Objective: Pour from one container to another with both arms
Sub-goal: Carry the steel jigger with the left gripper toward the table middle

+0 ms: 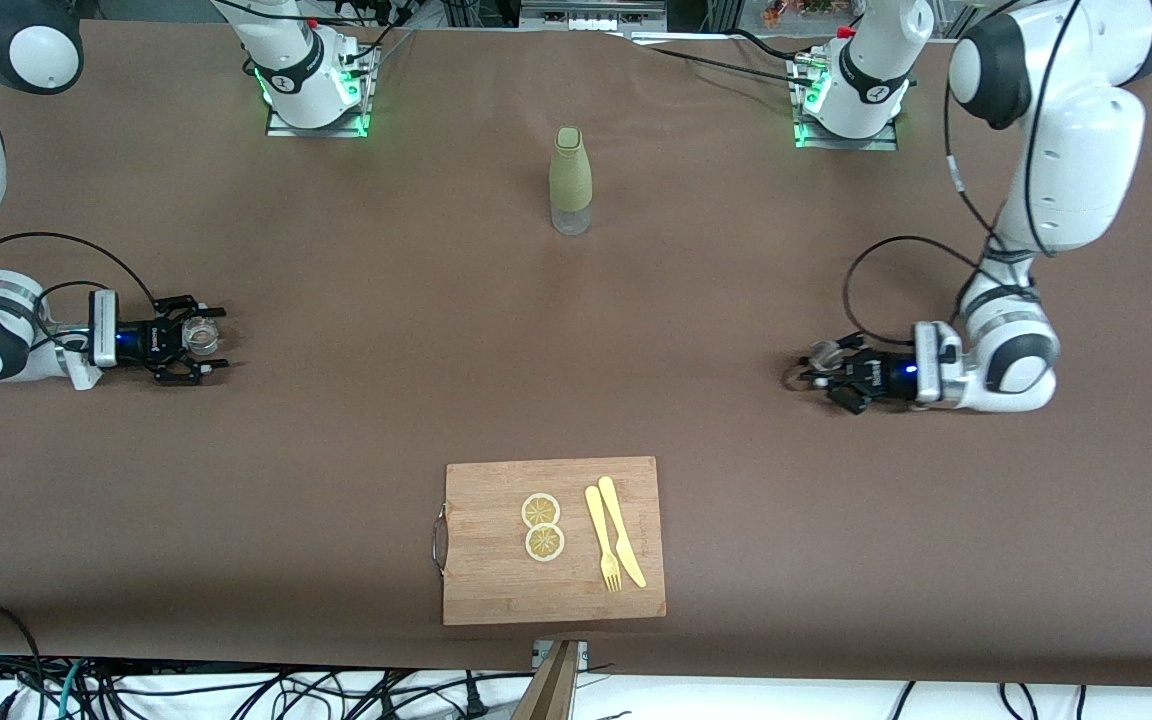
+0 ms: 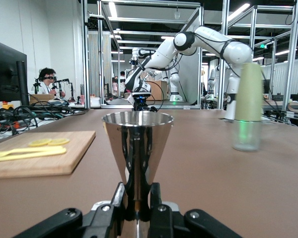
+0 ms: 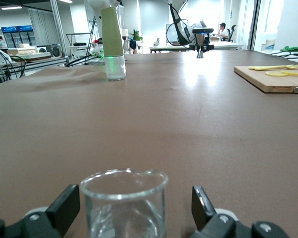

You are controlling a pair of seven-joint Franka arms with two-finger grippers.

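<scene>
I should grab the beaker by its round side (image 3: pixel 126 218) with my right gripper next. The clear glass beaker's open rim (image 3: pixel 124 184) then stays free to pour.
A metal cone-shaped cup (image 2: pixel 138 136) stands upright at the left arm's end of the table, and my left gripper (image 2: pixel 138 198) is shut on its narrow waist. The front view shows this cup (image 1: pixel 824 352) in the left gripper (image 1: pixel 814 368), low over the cloth. At the right arm's end, a clear glass beaker (image 3: pixel 124 203) sits between the fingers of my right gripper (image 3: pixel 134 208). This gripper is open, with a gap on each side of the glass. The front view shows the beaker (image 1: pixel 201 337) inside the right gripper (image 1: pixel 198 340).
A bottle (image 1: pixel 570 180) with a green sleeve and clear base stands mid-table, toward the robots' bases. Nearer the front camera lies a wooden cutting board (image 1: pixel 496 585) with two lemon slices (image 1: pixel 542 525) and a yellow fork and knife (image 1: pixel 614 545). Brown cloth covers the table.
</scene>
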